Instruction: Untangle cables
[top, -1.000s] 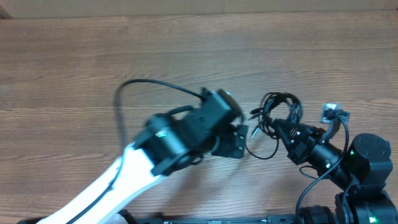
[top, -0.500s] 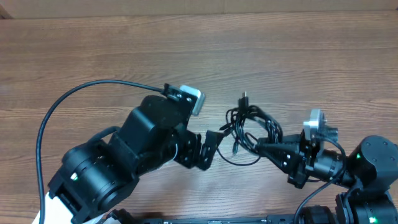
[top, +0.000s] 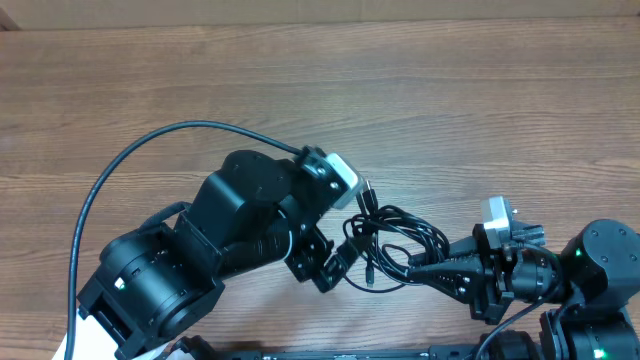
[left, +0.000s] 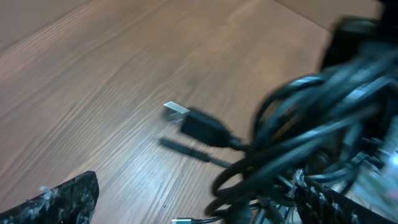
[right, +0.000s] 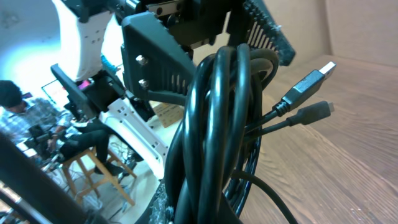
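My left gripper is to grab the cable bundle next by its plug-end side (top: 371, 226) (left: 249, 183). It will leave the opposite loops for my right gripper to untangle.
The cables (top: 402, 238) are a black knotted bundle of loops between the two arms, with a plug end (top: 365, 190) sticking up. My right gripper (top: 432, 270) is shut on the bundle's right side. In the right wrist view the thick coil (right: 217, 118) fills the jaws (right: 208, 208), and two plug ends (right: 311, 78) point right. My left gripper (top: 336, 262) is open just left of the bundle. In the left wrist view its fingers (left: 199, 202) are wide apart, the loops (left: 311, 124) lie against the right finger, and a USB plug (left: 177, 111) sticks out from the bundle.
The left arm's thick black wire (top: 120, 170) arcs over the wooden table (top: 300, 90) at the left. The right arm's base (top: 600, 265) stands at the front right. The left arm's body (right: 161, 56) looms just behind the bundle in the right wrist view.
My right gripper has carried the bundle left and toward the front. My left arm has turned, and its gripper has moved up against the bundle's left side.
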